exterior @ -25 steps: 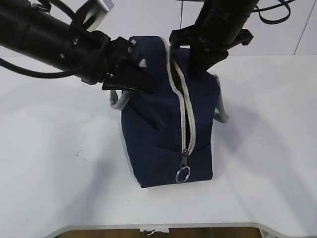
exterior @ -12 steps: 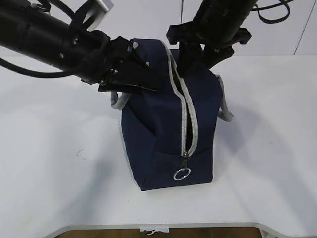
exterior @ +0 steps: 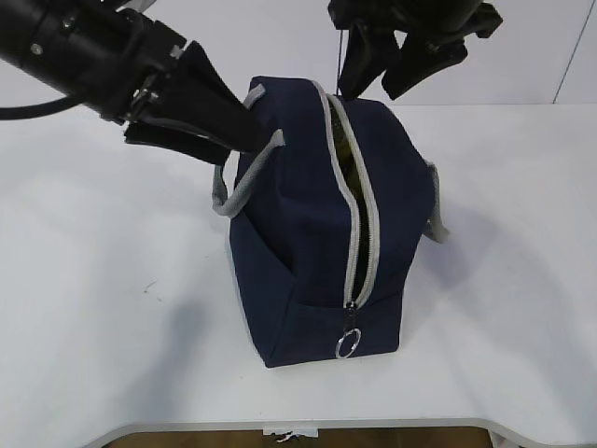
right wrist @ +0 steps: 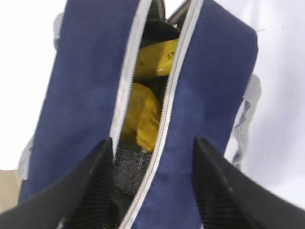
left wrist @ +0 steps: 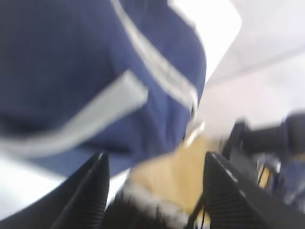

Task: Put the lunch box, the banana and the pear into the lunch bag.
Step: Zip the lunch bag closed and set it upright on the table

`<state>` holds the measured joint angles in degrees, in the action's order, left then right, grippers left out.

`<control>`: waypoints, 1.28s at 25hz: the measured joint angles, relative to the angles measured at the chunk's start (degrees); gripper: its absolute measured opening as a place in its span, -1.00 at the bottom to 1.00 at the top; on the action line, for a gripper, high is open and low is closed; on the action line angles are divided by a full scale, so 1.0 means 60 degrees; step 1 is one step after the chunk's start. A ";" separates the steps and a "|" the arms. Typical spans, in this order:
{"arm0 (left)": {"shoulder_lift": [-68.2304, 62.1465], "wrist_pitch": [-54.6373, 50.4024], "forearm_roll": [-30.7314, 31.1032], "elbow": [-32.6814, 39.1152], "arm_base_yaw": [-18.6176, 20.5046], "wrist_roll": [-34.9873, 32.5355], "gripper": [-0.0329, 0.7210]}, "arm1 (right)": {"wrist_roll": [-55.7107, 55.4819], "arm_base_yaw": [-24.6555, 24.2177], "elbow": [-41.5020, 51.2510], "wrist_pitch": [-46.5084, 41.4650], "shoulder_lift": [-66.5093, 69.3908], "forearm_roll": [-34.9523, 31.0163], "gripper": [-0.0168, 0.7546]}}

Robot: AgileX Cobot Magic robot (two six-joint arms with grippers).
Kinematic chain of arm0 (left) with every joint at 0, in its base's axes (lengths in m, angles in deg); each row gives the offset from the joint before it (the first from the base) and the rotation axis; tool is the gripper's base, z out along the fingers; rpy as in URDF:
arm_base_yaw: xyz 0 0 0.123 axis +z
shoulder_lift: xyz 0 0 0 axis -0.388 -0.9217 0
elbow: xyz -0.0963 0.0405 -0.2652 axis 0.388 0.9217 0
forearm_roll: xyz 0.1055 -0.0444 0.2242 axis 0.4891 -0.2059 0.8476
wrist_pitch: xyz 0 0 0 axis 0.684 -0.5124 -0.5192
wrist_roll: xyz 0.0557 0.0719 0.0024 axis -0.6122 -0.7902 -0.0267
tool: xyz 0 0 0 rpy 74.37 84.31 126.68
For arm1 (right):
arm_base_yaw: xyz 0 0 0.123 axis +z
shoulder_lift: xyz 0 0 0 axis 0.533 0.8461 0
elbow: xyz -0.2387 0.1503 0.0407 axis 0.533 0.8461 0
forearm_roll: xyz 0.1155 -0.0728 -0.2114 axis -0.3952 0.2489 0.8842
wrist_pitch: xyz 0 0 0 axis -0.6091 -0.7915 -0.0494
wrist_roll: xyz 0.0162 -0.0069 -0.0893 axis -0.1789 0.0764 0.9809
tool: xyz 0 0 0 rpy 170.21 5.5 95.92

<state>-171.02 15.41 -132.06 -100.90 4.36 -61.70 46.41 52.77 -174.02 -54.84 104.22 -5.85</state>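
Note:
The right gripper takes hold of the zipper by its ring pull (exterior: 347, 343) next. It hangs out free, since the small slider (exterior: 351, 307) sits close against the navy cloth.
The navy lunch bag (exterior: 298, 233) stands mid-table with its grey zipper open along the top and the ring pull (exterior: 347, 343) hanging at the near end. In the right wrist view the bag (right wrist: 81, 86) shows the banana (right wrist: 155, 58) and, below it, the yellow-orange pear (right wrist: 140, 119) through the slit. The lunch box is hidden. My right gripper (exterior: 381, 84) is open just above the bag's far end, its jaws astride the slit (right wrist: 152, 188). My left gripper (exterior: 244, 135) is open by the bag's left handle (exterior: 229, 191). The left wrist view is blurred, with the gripper (left wrist: 157, 191) empty.
The white table (exterior: 103, 280) surrounds the bag, with its front edge near the bottom of the exterior view. Grey webbing handles hang on both sides of the bag (exterior: 437, 219). Both black arms reach in from the top corners.
My right gripper has lifted off the bag's right side. My left gripper has pulled back up and left off the bag's side. The bag has settled and shifted slightly right.

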 joint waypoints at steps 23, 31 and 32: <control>0.1288 -0.0838 0.5009 0.0009 -0.0182 0.3955 0.20 | 0.1217 0.0000 0.7622 0.4900 -0.6638 -0.0007 0.12; 0.1288 -0.0838 0.5009 0.0009 -0.0182 0.3976 0.19 | 0.1737 0.0000 0.9910 0.7854 -0.7546 0.0011 0.12; 0.1288 -0.0838 0.5009 0.0009 -0.0182 0.3976 0.19 | 0.1737 0.0000 0.9910 0.8004 -0.7487 0.0011 0.12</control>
<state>-163.29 10.38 -102.01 -100.84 3.27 -37.84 56.84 52.77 -114.56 -6.82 59.30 -5.79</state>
